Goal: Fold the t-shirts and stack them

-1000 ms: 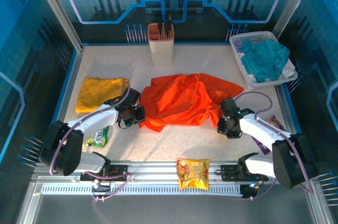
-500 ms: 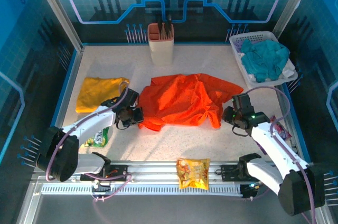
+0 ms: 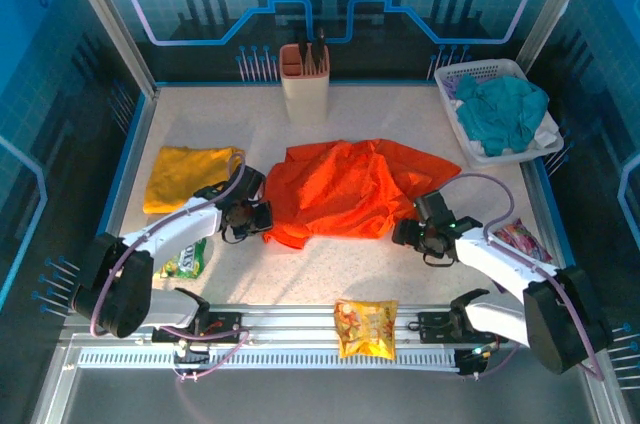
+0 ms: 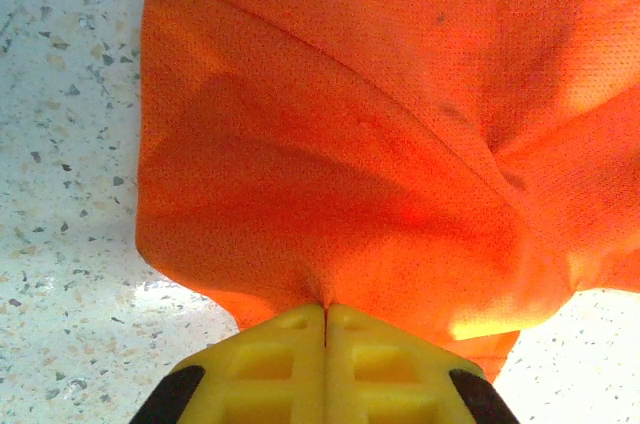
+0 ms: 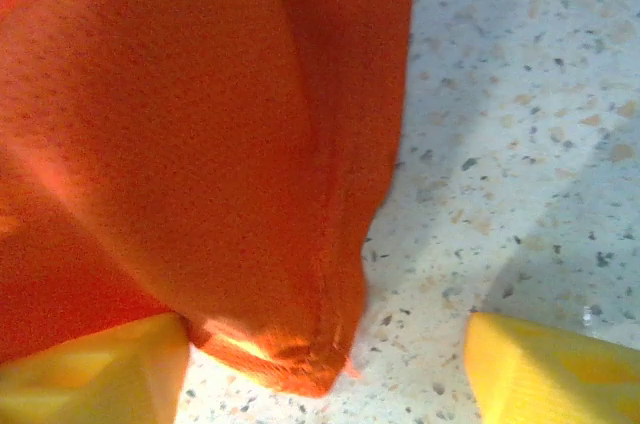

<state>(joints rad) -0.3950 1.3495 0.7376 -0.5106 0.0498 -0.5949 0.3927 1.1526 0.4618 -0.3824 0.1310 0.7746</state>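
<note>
The right gripper grips the orange t-shirt's near hem corner (image 3: 399, 228) (image 5: 301, 352) next, opposite my left gripper's hold, to spread the t-shirt flat for folding.
The orange t-shirt (image 3: 345, 189) lies crumpled and spread at mid-table. My left gripper (image 3: 262, 216) is shut on its left hem; in the left wrist view the yellow fingertips (image 4: 290, 344) press together at the left gripper (image 4: 325, 306), pinching a fold of the orange t-shirt (image 4: 350, 124). My right gripper (image 3: 405, 234) stands open at the shirt's lower right corner. In the right wrist view that corner of the orange t-shirt (image 5: 180, 124) hangs between the spread fingers (image 5: 100, 369) of the right gripper (image 5: 325, 349), touching the left one. The mustard yellow t-shirt (image 3: 185, 176) lies folded at the left.
A white basket (image 3: 480, 69) holding teal cloth stands at the back right. A utensil holder (image 3: 305, 79) is at the back centre. Snack packets lie near the front: an orange-yellow one (image 3: 365, 329), a green one (image 3: 187, 259) and a purple one (image 3: 520, 239).
My right gripper has opened and shifted left onto the shirt's lower right corner. The left gripper stays shut on the left hem in the same place.
</note>
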